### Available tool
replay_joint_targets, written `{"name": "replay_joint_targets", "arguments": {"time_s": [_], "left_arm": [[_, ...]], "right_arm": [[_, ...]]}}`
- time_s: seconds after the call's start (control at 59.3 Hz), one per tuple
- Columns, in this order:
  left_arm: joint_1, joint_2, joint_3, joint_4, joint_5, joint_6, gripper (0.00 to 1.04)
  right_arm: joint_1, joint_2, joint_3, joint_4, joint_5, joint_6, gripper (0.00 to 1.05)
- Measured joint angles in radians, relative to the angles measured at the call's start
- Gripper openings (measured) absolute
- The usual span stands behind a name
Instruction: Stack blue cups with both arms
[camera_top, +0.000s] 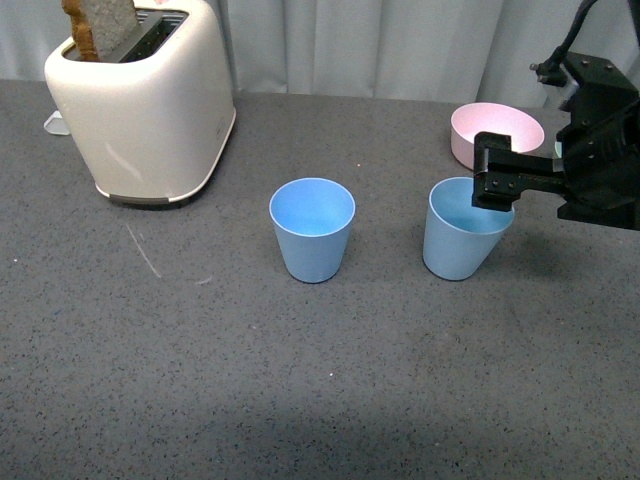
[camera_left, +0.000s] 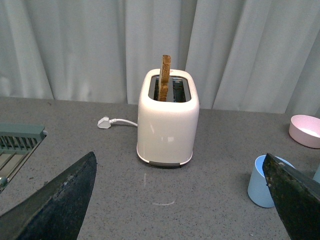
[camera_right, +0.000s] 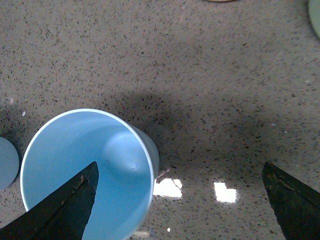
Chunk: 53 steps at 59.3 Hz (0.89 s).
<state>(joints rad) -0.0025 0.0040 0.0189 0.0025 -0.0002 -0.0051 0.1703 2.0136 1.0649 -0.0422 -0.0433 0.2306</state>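
The second blue cup should be grabbed next with my right gripper by its rim (camera_right: 146, 150), to stack the blue cups.
Two light blue cups stand on the grey table. One cup (camera_top: 312, 230) is upright in the middle. The other cup (camera_top: 460, 238) is to its right and also stands upright. My right gripper (camera_top: 494, 186) is open just above this cup's rim. In the right wrist view the cup (camera_right: 85, 170) lies under one finger (camera_right: 65, 207), and the other finger is well outside it; the gripper (camera_right: 180, 202) holds nothing. My left gripper (camera_left: 175, 205) is open and empty, out of the front view. The middle cup (camera_left: 261, 182) shows beside its finger (camera_left: 295, 200).
A cream toaster (camera_top: 145, 100) with a slice of bread stands at the back left, its plug (camera_left: 104, 122) lying to the left of it. A pink bowl (camera_top: 490, 125) sits behind the right cup. A green bowl's edge (camera_right: 315, 17) and a green rack (camera_left: 20, 140) show at frame edges.
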Motion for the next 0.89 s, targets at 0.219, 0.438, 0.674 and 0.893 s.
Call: {"name": "replay_joint_targets", "arguments": {"time_s": [0.219,0.438,0.674,0.893], "left_arm": [[0.0,0.0,0.0,0.0,0.0,0.0,0.98],[0.0,0.0,0.0,0.0,0.0,0.0,0.98],[0.0,0.0,0.0,0.0,0.0,0.0,0.98],[0.0,0.0,0.0,0.0,0.0,0.0,0.98]], "right_arm": [[0.015,0.047,0.045,-0.036,0.009,0.03,0.76],[0.02,0.058,0.07,-0.069,0.016,0.055,0.44],[0.02,0.059,0.071,-0.084,0.012,0.071,0.07],[0.018,0.026,0.073,-0.102,-0.073,0.102,0.01]]}}
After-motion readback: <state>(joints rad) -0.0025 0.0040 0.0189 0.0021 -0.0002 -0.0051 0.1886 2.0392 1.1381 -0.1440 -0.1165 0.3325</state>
